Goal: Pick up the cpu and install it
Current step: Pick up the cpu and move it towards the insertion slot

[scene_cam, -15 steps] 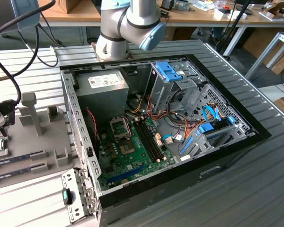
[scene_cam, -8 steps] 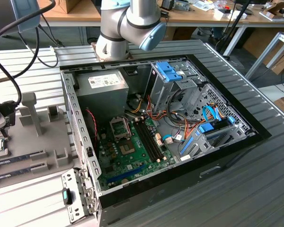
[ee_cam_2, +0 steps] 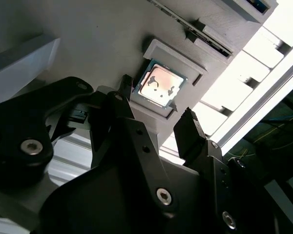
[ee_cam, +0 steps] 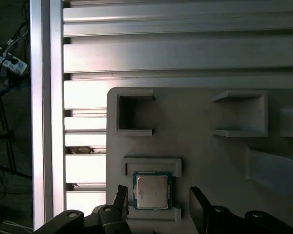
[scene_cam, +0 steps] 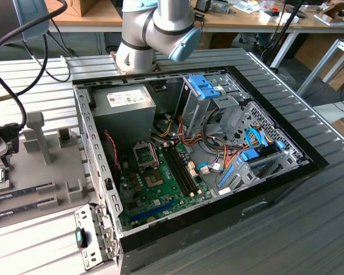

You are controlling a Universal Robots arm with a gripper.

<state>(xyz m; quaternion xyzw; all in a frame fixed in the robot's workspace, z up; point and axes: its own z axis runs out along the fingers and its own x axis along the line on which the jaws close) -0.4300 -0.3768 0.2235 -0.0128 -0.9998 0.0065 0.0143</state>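
Note:
I should grab the cpu with my gripper next, by its exposed side edges, because the holder's raised brackets box in opposite edges of the cpu (ee_cam: 152, 190). Then I can install it.
The cpu (ee_cam: 152, 190) is a small square chip with a silvery top and a narrow green rim. It lies flat in a shallow recess of a grey holder plate (ee_cam: 210, 146). In the second wrist view the cpu (ee_cam_2: 158, 87) shows a bright reflection. My gripper (ee_cam: 158, 199) hangs just above it, open, with one black fingertip (ee_cam: 121, 195) on each side of the chip and a gap to it. In the exterior view the gripper (scene_cam: 1, 150) is at the far left edge over the holder plate (scene_cam: 46, 166). The open socket (scene_cam: 144, 153) sits on the green board (scene_cam: 160, 186) inside the computer case.
The open case (scene_cam: 189, 143) holds a power supply (scene_cam: 123, 106), drive cages (scene_cam: 209, 91) and bundles of cables. Memory sticks (scene_cam: 20, 192) lie in slots of the holder plate. The arm's base (scene_cam: 143, 34) stands behind the case. Black cables (scene_cam: 17, 97) hang at the exterior view's left.

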